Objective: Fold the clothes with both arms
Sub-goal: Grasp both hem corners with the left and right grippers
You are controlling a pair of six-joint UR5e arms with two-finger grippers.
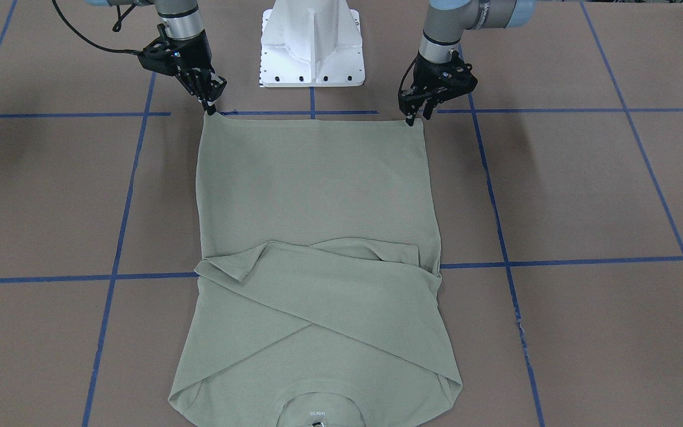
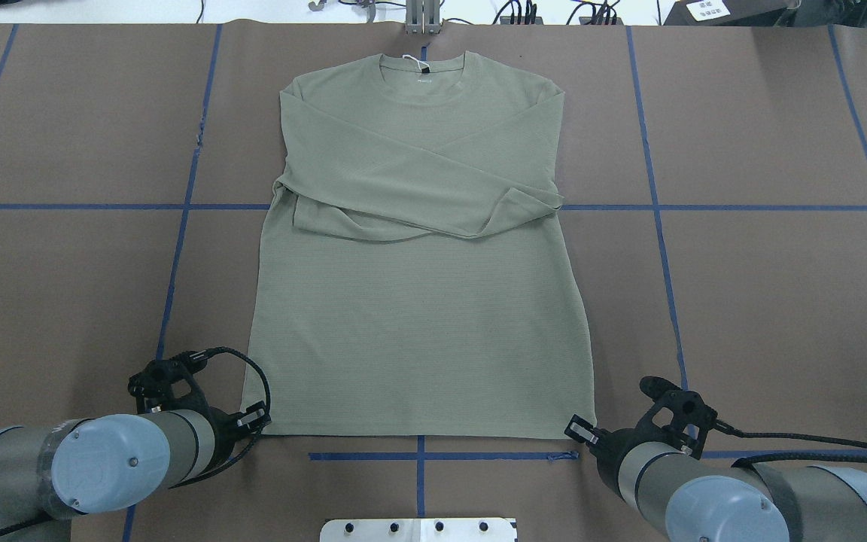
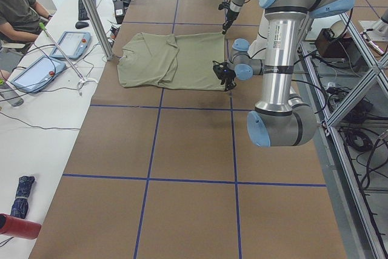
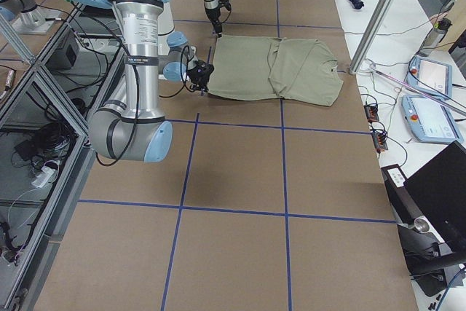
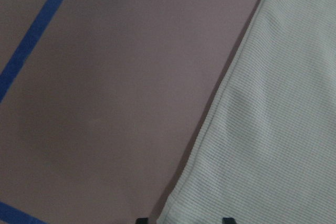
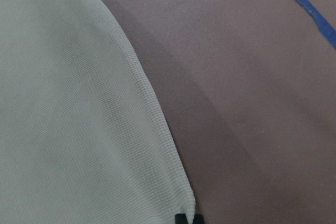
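My left gripper grabs the sage-green shirt [image 1: 315,192] by its hem corner [image 1: 417,124] next, to fold it.
The sage-green shirt [image 2: 418,324] lies flat, both sleeves [image 2: 418,181] folded across the chest and the collar [image 2: 422,75] at the far edge. My left gripper [image 2: 253,421] is at the near left hem corner. In the left wrist view its fingertips [image 5: 227,220] stand apart over the hem [image 5: 273,129], so it is open. My right gripper [image 2: 580,433] is at the near right hem corner. In the right wrist view its tips [image 6: 189,217] are together on the corner of the cloth [image 6: 68,103]. In the front-facing view the right gripper [image 1: 210,110] pinches that corner; the left gripper [image 1: 418,118] is spread.
The white pedestal base [image 1: 312,47] stands between the arms, just behind the hem. Blue tape lines [image 2: 652,207] grid the brown table. A metal pole [image 3: 91,10] rises past the collar end, with tablets [image 3: 36,71] and a seated operator [image 3: 18,4] beyond.
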